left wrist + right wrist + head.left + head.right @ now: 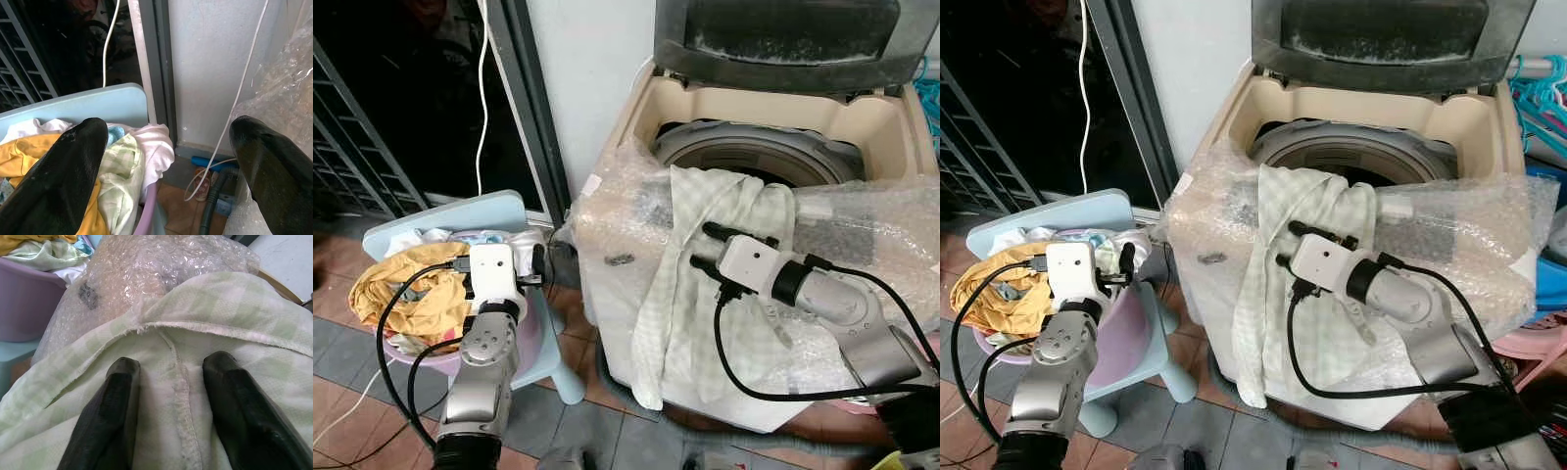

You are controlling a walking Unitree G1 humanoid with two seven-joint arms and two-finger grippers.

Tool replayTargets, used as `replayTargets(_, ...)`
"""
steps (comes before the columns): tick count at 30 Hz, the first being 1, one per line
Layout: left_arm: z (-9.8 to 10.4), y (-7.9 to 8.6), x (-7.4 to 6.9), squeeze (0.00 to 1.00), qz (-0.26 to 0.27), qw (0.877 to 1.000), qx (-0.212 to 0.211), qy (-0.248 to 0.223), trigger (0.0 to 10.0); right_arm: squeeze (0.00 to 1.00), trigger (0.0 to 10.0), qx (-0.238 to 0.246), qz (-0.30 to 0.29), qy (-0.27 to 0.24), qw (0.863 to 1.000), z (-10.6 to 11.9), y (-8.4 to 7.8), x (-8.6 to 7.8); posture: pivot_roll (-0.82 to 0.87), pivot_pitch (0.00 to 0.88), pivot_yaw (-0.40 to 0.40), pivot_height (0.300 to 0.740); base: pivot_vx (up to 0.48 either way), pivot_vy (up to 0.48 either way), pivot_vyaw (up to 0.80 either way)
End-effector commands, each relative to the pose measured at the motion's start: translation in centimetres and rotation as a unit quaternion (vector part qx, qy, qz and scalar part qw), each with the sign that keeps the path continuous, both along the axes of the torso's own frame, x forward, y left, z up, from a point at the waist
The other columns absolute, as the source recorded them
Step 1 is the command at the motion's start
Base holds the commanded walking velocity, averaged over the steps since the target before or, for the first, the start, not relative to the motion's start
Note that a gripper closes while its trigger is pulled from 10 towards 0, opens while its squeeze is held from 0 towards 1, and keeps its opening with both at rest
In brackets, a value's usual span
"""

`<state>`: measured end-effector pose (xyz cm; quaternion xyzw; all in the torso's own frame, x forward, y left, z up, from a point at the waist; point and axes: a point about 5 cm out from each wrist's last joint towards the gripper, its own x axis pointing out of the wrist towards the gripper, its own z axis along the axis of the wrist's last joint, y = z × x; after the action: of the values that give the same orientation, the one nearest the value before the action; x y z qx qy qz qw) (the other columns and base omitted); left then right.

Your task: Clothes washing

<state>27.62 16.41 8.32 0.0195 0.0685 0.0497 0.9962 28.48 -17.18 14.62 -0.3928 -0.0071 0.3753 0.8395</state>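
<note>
The right gripper grabs the checked cloth by its seamed hem (703, 245) next, to get the laundry into the washer drum (754, 152).
A pale green checked cloth (690, 284) hangs over the front rim of the open top-loading washing machine (862, 122), one end reaching into the drum (744, 157). My right gripper (701, 246) is open against this cloth at the rim, its fingers (120, 396) lying apart on the fabric with a seam between them. To the left, a purple basin (1126, 343) holds a yellow garment (401, 289) and other clothes. My left gripper (168, 129) hovers wide open just above the basin's right side, holding nothing.
Bubble wrap (617, 220) covers the washer's front and top edge. The basin sits on a light blue chair (460, 211) beside a dark doorway. A white cable (481, 98) hangs along the door frame. Teal hangers (1542, 98) are at the far right. Hoses lie on the tiled floor.
</note>
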Motion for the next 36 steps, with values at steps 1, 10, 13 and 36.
replayTargets(1,0.3,0.3,-0.1,0.00,0.004,1.000,0.003,-0.003,10.0,0.00,0.0,-0.016,-0.027,0.029,0.999,-1.3,-1.0,0.2,-0.05,0.039,0.093,0.740,0.000,0.000,0.00)
replayTargets(10,0.3,0.3,0.0,0.00,0.006,1.000,-0.001,-0.001,10.0,0.00,0.0,-0.030,-0.027,0.031,0.999,-0.9,-2.0,0.7,-0.06,0.048,0.092,0.740,0.000,0.000,0.00)
replayTargets(13,0.3,0.3,0.0,0.00,0.008,1.000,-0.002,-0.001,10.0,0.00,0.0,-0.036,-0.031,0.030,0.998,-0.5,-2.8,1.0,-0.06,0.049,0.093,0.740,0.000,0.000,0.00)
replayTargets(36,0.4,0.3,0.3,0.00,0.012,1.000,-0.002,-0.004,10.0,0.00,0.0,0.297,-0.225,-0.273,0.887,22.5,-10.5,7.7,-0.05,0.037,0.084,0.740,0.000,0.000,0.00)
